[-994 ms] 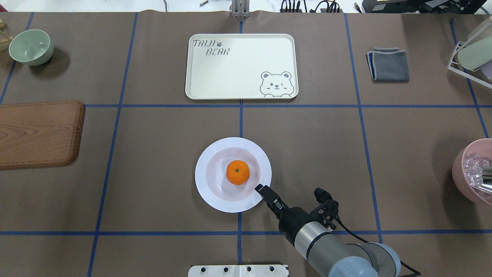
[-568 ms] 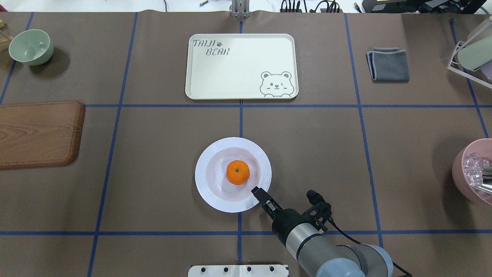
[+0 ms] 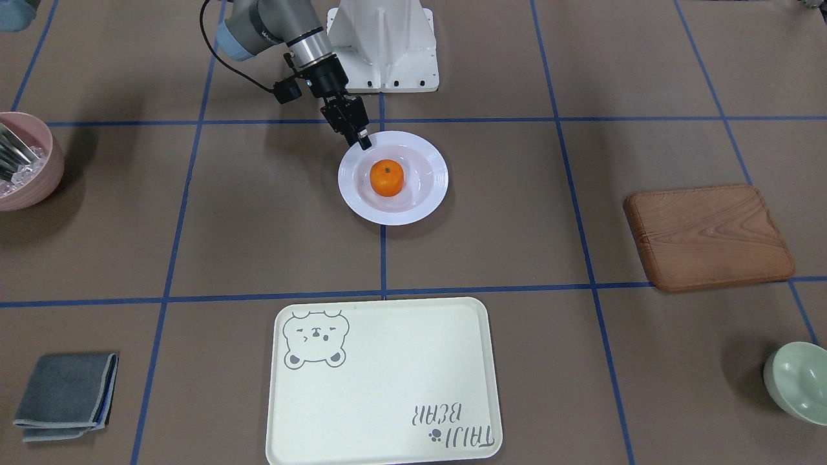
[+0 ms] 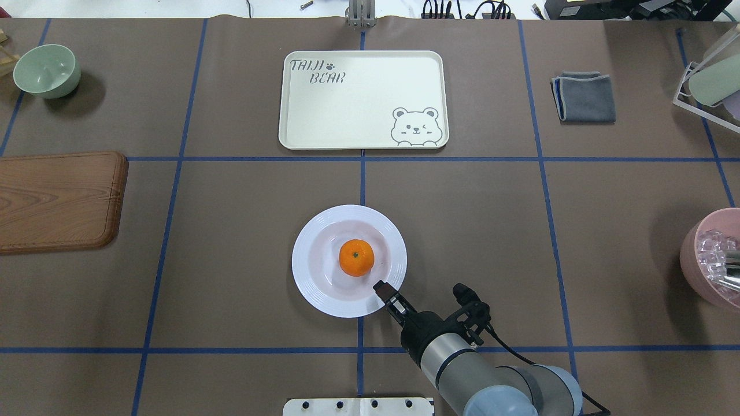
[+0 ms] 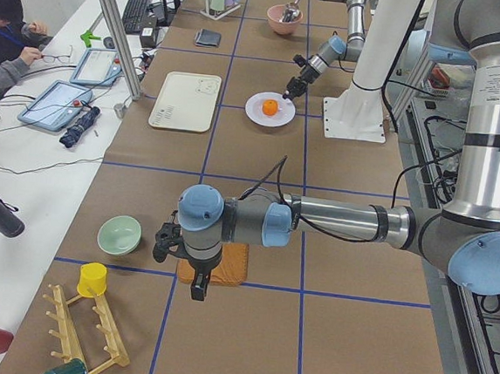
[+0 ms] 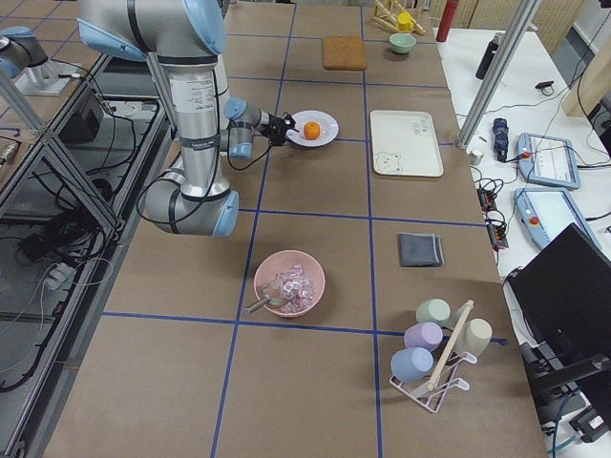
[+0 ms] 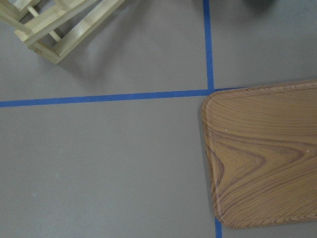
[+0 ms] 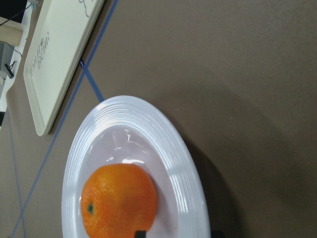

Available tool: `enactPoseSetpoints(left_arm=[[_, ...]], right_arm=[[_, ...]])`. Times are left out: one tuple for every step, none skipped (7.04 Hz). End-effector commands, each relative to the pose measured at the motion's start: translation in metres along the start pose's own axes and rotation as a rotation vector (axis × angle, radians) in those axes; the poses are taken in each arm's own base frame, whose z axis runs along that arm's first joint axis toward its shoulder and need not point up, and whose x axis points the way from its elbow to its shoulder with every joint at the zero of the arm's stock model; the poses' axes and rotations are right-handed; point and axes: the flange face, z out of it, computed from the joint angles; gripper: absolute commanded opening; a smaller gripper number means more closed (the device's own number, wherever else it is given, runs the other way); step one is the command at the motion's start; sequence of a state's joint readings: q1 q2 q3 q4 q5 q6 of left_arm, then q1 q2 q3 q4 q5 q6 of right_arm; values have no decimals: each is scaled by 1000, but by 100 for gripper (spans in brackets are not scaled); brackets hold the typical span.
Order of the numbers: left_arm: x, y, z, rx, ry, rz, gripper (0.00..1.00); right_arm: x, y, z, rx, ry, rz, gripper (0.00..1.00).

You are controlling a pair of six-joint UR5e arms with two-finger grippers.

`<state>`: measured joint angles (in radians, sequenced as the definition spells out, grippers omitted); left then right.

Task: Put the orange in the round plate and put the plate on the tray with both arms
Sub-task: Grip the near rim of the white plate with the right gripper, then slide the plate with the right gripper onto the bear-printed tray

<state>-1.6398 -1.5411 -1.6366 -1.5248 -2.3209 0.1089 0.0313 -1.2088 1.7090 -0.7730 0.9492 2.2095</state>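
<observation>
My right gripper is going to grab the round plate by its rim next, so that it can carry the orange onto the tray.
The orange lies in the middle of the white round plate, which sits on the table in front of the cream tray. My right gripper is at the plate's near right rim. In the right wrist view its two fingertips stand apart, one over the plate beside the orange and the other outside the rim. It is closing, about half open now. My left gripper hangs far off by the wooden board. It shows only in the exterior left view, so I cannot tell its state.
A wooden board and a pale green bowl lie on the left. A grey folded cloth and a pink bowl with cutlery are on the right. A cup rack stands at the far right.
My right gripper has slid left along the plate's near rim. The plate and the orange have shifted very slightly left.
</observation>
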Motion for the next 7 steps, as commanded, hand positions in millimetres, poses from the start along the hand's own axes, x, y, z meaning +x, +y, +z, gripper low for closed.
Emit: enactPoseSetpoints(left_arm=[[0, 0, 0, -1, 0, -1, 99], [0, 0, 0, -1, 0, -1, 99], [0, 0, 0, -1, 0, -1, 99], [0, 0, 1, -2, 0, 1, 99], [0, 0, 0, -1, 0, -1, 99], [0, 0, 0, -1, 0, -1, 99], [0, 0, 0, -1, 0, -2, 99]], right_arm=[[-4, 4, 11, 10, 0, 0, 46], [-4, 1, 14, 15, 0, 0, 42], [0, -3, 19, 26, 7, -7, 30], [1, -7, 22, 36, 8, -9, 23], [1, -7, 23, 36, 9, -13, 0], [-6, -10, 24, 40, -4, 0, 0], [-14, -18, 24, 46, -26, 42, 0]])
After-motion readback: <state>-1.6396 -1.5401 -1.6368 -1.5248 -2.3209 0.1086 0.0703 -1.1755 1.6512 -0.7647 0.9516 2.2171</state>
